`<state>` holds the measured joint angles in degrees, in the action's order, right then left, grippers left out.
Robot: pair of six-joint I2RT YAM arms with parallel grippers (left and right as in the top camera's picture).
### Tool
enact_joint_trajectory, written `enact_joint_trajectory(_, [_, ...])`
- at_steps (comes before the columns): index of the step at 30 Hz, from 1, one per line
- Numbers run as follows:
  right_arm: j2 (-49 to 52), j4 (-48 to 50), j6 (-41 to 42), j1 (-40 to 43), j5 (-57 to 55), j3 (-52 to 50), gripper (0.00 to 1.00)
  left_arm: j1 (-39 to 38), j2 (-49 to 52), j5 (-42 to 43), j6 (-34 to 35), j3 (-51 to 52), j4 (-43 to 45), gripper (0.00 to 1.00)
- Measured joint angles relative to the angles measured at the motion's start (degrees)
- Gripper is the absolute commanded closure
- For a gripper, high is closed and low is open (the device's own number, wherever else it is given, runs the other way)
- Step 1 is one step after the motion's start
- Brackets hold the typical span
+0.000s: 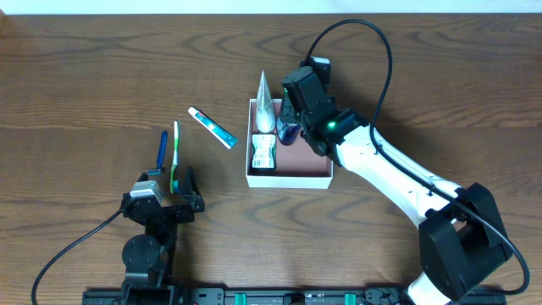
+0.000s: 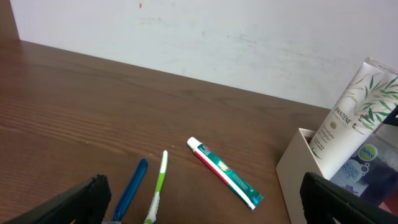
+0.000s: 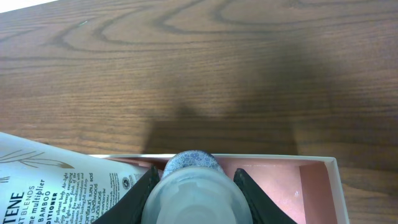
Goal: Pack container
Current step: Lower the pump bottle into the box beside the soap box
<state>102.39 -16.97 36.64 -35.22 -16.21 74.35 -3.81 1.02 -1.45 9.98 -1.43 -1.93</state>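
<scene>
The blue Dettol bottle is inside the container's sides and would rest beside the tube, so my right gripper releases the bottle now.
The container (image 1: 288, 179) is a square white-walled box with a reddish-brown floor at the table's middle. In it lie a white Pantene tube (image 1: 266, 106), leaning over the far wall, and a small white packet (image 1: 263, 152). My right gripper (image 1: 292, 127) is shut on a blue Dettol bottle (image 3: 191, 186) and holds it inside the container (image 3: 311, 180), beside the tube (image 3: 56, 186). My left gripper (image 1: 163, 182) is open and empty near the front left. The left wrist view shows the container (image 2: 298, 174), tube (image 2: 354, 112) and bottle (image 2: 364, 162) at right.
A red-green toothpaste tube (image 1: 212, 127) lies left of the container. A green toothbrush (image 1: 176, 152) and a blue razor-like stick (image 1: 163, 148) lie side by side in front of my left gripper; they show in the left wrist view too (image 2: 158, 183) (image 2: 132, 186).
</scene>
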Motion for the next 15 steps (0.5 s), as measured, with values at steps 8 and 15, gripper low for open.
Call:
enact_joint_trajectory(8, [0.0, 0.1, -0.1, 0.0, 0.0, 0.0, 0.66, 0.0, 0.0, 0.0, 0.0, 0.0, 0.0, 0.02])
enact_joint_trajectory(15, [0.0, 0.1, -0.2, 0.0, 0.2, 0.0, 0.62, 0.0, 0.0, 0.0, 0.0, 0.0, 0.0, 0.02])
